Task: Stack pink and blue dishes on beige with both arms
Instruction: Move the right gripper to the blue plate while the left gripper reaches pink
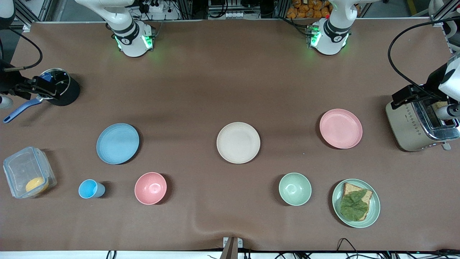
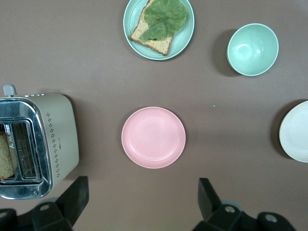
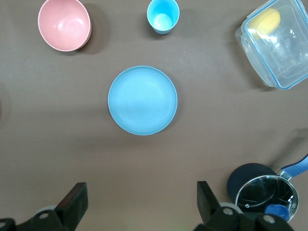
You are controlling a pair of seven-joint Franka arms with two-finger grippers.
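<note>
I will stack the light blue plate on the pink plate once the pink plate is on the beige plate (image 1: 238,142), so next I will grab the light blue plate by its rim (image 1: 98,145) with my right gripper.
The pale pink plate (image 1: 340,128) lies toward the left arm's end of the table, beside the toaster. My left gripper (image 1: 409,95) hangs high over the table by the toaster, open and holding nothing; from the left wrist view the pink plate (image 2: 153,137) lies ahead of the spread left gripper (image 2: 143,202). Toward the right arm's end lies the light blue plate (image 1: 117,143). My right gripper (image 1: 43,88) hangs high by the black pot, open and holding nothing, with the blue plate (image 3: 142,100) ahead of the right gripper (image 3: 142,204). The beige plate (image 1: 238,142) sits bare between the two.
A toaster (image 1: 420,126) stands at the left arm's end and a black pot (image 1: 61,88) with a blue handle at the right arm's end. Nearest the front camera are a lidded clear box (image 1: 28,172), blue cup (image 1: 90,189), pink bowl (image 1: 150,188), green bowl (image 1: 295,189) and green toast plate (image 1: 355,203).
</note>
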